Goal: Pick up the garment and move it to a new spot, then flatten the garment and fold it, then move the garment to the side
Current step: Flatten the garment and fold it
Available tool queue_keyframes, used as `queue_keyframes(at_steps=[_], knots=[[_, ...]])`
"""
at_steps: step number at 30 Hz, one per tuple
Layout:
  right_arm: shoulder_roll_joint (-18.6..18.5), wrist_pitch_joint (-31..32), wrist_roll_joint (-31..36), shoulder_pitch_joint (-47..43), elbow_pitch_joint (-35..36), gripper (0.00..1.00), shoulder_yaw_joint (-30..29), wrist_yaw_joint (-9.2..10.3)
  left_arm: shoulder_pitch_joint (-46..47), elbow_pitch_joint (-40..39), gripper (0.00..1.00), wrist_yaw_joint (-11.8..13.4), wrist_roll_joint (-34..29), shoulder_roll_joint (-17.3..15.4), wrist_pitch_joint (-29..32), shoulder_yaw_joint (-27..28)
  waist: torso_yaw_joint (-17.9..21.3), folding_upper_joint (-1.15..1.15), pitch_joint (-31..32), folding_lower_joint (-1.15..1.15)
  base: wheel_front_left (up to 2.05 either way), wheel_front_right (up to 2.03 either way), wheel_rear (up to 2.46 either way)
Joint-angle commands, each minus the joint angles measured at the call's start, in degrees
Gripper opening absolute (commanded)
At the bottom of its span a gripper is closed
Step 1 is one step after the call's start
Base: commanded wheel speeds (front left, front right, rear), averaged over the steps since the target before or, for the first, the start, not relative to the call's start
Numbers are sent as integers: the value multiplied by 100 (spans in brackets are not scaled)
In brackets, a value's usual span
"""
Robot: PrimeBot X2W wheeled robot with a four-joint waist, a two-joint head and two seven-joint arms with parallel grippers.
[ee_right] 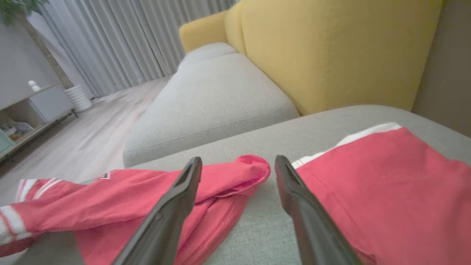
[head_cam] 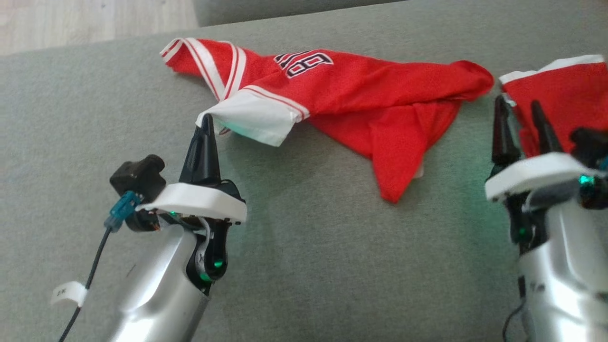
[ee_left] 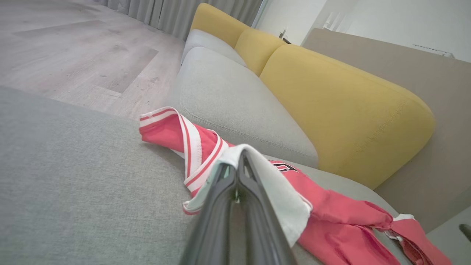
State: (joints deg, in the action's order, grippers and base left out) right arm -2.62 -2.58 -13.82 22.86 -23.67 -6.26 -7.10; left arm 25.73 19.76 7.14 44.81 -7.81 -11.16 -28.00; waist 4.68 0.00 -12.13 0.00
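Note:
I need to grab the loose, crumpled garment with my right gripper next, by its bunched red hem corner, where a rolled fold stands up.
The garment, a red jersey with white trim and a black number, lies crumpled across the grey cushion. My left gripper is shut on its white sleeve at the garment's near left corner. In the left wrist view the fingers pinch that white sleeve, with the garment trailing off to the right. My right gripper stands open at the right, its tips just above the cushion. In the right wrist view the right gripper frames a bunched end of the garment.
A second red piece with a white band lies at the far right, beside my right gripper; I cannot tell whether it joins the jersey. Yellow back cushions and another grey seat lie beyond. Wood floor is to the left.

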Motion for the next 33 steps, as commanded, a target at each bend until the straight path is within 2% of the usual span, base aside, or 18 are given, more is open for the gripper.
queue_keyframes(at_steps=[1, 8, 15, 24, 33], knots=[[-26, 77, 23, 304, 2, 100, 15, -39, 107, -233, 0, 45, -6, -109, -5, 158, -94, 0, -80, 0, 0, 0, 0], [-26, 145, 191, 1418, -1511, 100, -736, -39, 153, -409, 0, 55, -41, -73, 33, 62, -314, 0, -317, 0, 0, 0, 0], [-26, 23, 907, 2092, -2601, 100, -1381, -39, 238, -462, 0, 53, -65, -56, 40, 12, -504, 0, -528, 0, 0, 0, 0], [-41, -250, 1719, 2471, -3256, 100, -2146, -39, 279, -486, 0, 71, -86, -81, 70, -39, -570, 0, -641, 0, 0, 0, 0], [-38, -439, 2107, 2761, -3698, 100, -2284, -39, 364, -511, 0, 91, -92, -109, 91, -52, -549, 0, -701, 0, 0, 0, 0]])
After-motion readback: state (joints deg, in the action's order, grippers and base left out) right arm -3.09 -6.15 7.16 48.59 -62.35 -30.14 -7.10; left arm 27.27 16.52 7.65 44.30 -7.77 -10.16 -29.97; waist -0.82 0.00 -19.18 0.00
